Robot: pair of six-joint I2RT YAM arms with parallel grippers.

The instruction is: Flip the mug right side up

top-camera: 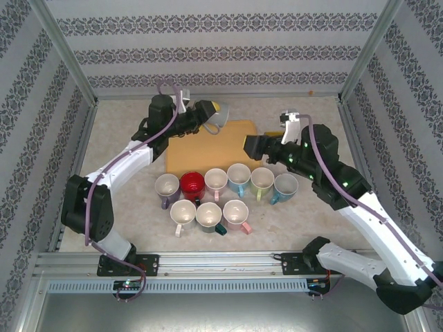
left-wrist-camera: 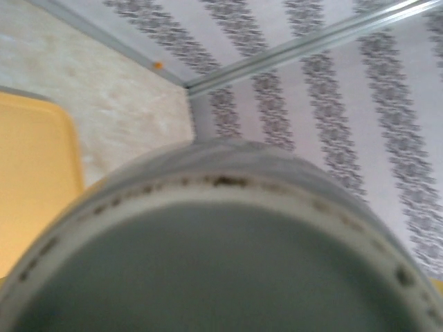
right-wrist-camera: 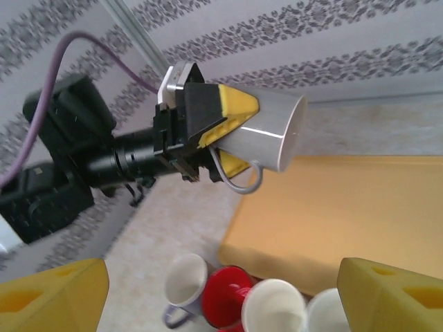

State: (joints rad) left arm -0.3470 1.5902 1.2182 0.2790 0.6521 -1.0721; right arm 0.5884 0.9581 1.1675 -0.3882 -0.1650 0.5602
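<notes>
The grey mug needs to be turned right side up, so my right gripper will next grab its handle (top-camera: pixel 211 130) (right-wrist-camera: pixel 243 188) from the side of the mug's opening. The mug's base will stay free.
My left gripper (top-camera: pixel 206 112) is shut on a grey mug (top-camera: pixel 212 116) and holds it in the air over the middle of the far edge of the yellow tray (top-camera: pixel 214 149). In the right wrist view the mug (right-wrist-camera: pixel 266 131) lies sideways, mouth to the right and grey loop handle hanging down, with the yellow fingers (right-wrist-camera: pixel 232 104) clamped on its base end. The left wrist view looks at the mug's base (left-wrist-camera: pixel 228 181) from close up. My right gripper (top-camera: pixel 250 146) hovers open by the tray's right edge, its fingers (right-wrist-camera: pixel 391 294) apart with nothing between them.
Several upright mugs stand in two rows in front of the tray, among them a red one (top-camera: pixel 192 185) and a white one (top-camera: pixel 216 180). Patterned walls and metal posts close in the table on three sides.
</notes>
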